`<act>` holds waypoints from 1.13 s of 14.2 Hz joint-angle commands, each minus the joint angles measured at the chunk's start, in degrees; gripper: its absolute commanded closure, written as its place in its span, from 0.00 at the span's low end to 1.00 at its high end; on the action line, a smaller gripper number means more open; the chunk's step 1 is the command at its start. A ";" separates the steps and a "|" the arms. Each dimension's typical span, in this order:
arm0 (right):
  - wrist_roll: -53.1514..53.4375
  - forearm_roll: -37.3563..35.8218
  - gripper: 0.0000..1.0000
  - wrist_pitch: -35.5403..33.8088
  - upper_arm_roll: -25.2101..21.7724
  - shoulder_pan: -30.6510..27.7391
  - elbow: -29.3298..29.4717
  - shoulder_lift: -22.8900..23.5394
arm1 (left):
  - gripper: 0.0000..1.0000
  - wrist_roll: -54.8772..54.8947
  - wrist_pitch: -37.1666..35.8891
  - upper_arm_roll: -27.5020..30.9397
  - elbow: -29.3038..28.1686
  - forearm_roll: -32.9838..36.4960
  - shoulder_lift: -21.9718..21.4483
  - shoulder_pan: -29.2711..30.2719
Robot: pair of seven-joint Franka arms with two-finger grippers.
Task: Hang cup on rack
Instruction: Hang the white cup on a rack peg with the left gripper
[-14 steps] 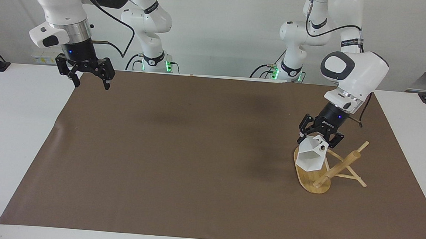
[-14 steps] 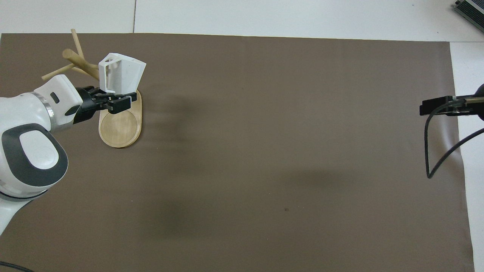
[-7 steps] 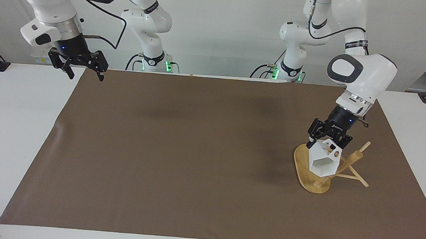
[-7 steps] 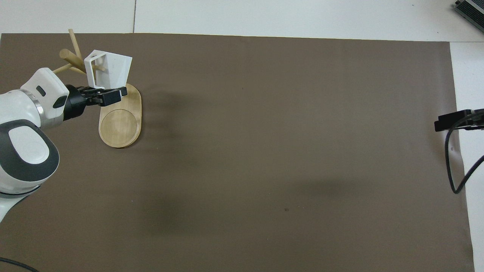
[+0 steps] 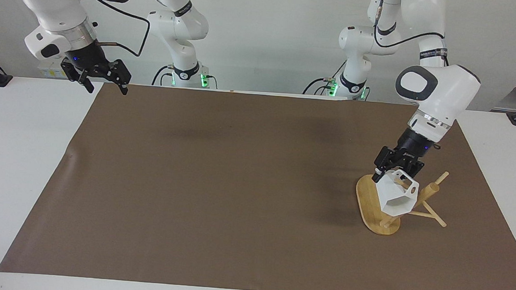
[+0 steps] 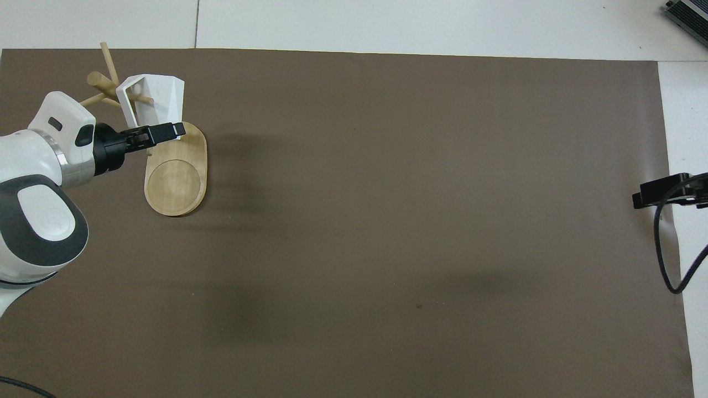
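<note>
The peg shows through the cup's handle beside the post, so the white cup would stay hanging on the rack. My left gripper should open.
The white faceted cup hangs in my left gripper, which is shut on its body near the bottom end, over the rack's oval base. The cup is tipped on its side with its mouth toward the camera. Its handle is against the rack's post, and a thin peg shows through the handle. From overhead, the cup sits between the left gripper and the post's top, over the base. My right gripper is open and empty, raised over the mat's corner at the right arm's end.
A brown mat covers most of the white table. The right gripper's tip and its black cable show at the overhead view's edge.
My left gripper has carried the cup toward the post and turned it, bringing its handle onto a peg. My right gripper has drawn back to the mat's corner.
</note>
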 commanded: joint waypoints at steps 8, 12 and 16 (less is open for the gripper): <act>-0.31 -0.45 0.00 0.01 0.80 1.86 -2.67 -2.46 | 1.00 -5.80 0.08 -0.07 0.78 1.39 0.71 0.21; 0.74 0.08 0.00 -0.17 0.37 1.95 -2.67 -2.55 | 0.98 -5.80 -0.27 -0.07 0.87 1.47 0.71 0.03; 2.24 0.08 0.00 -0.26 0.54 2.03 -2.67 -2.55 | 0.00 -5.53 -0.53 -0.08 1.83 5.59 0.71 0.38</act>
